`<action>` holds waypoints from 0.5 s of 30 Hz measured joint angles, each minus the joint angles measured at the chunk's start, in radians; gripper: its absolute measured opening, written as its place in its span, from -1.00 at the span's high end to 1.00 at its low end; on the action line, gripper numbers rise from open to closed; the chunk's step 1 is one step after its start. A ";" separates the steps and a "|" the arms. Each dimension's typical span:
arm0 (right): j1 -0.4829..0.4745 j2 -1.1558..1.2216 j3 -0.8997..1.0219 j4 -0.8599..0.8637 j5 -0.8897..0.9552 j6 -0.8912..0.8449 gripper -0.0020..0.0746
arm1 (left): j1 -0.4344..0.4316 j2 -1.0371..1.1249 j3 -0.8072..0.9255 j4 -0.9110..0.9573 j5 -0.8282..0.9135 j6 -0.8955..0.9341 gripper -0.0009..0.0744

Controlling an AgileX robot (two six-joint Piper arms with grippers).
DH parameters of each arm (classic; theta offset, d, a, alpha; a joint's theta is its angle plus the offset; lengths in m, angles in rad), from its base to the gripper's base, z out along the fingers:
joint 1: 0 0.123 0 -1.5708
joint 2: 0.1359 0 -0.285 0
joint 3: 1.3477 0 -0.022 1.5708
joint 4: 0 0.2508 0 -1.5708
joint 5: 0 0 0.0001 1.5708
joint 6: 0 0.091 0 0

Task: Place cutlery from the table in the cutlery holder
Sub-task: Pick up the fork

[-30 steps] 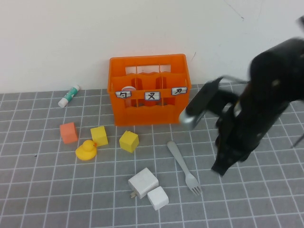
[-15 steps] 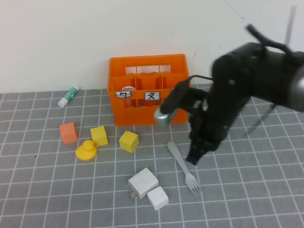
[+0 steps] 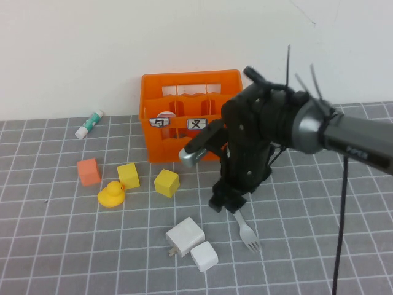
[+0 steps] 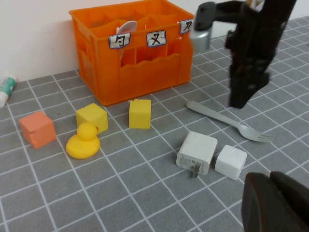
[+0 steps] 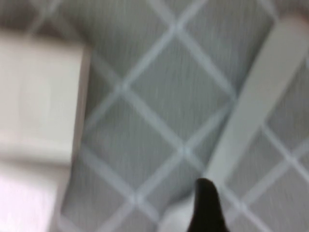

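Observation:
My right gripper's fingers are still above the fork's handle (image 3: 238,217) (image 5: 251,111), so it is too early to close, and they go lower first.
The grey fork (image 3: 245,229) lies on the grey gridded table (image 3: 319,246) in front of the orange cutlery holder (image 3: 190,117). My right gripper (image 3: 225,201) hangs low over the fork's handle end and hides part of it. The right wrist view shows the fork handle (image 5: 251,111) close below. The left wrist view shows the whole fork (image 4: 227,121), the holder (image 4: 130,58) and a pale pink spoon (image 4: 126,28) standing in its left compartment. My left gripper (image 4: 270,178) is shut and empty, high over the table's near side, short of the charger.
A white charger and a plain white cube (image 3: 185,236) (image 3: 204,255) lie just left of the fork's tines. Two yellow cubes (image 3: 128,176) (image 3: 166,182), a yellow duck (image 3: 111,194) and a small orange cube (image 3: 89,171) sit left of the holder's front. A glue tube (image 3: 89,123) lies by the wall.
My right arm has swung left from the table's right side and come down over the fork's handle. The fork and the other things have not moved.

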 joint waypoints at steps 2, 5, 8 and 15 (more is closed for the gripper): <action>0.000 0.018 0.000 0.000 -0.044 0.030 -0.23 | 0.000 0.000 0.000 0.000 0.000 0.000 0.98; 0.000 0.043 0.000 0.000 -0.092 0.064 -0.23 | 0.000 0.000 0.000 0.000 0.000 0.000 0.98; 0.000 0.068 0.000 0.000 -0.113 0.084 -0.19 | 0.000 0.000 0.000 0.000 0.000 0.000 0.98; -0.002 0.106 -0.005 0.005 -0.112 0.134 0.07 | 0.000 0.000 0.000 0.000 0.000 0.002 0.98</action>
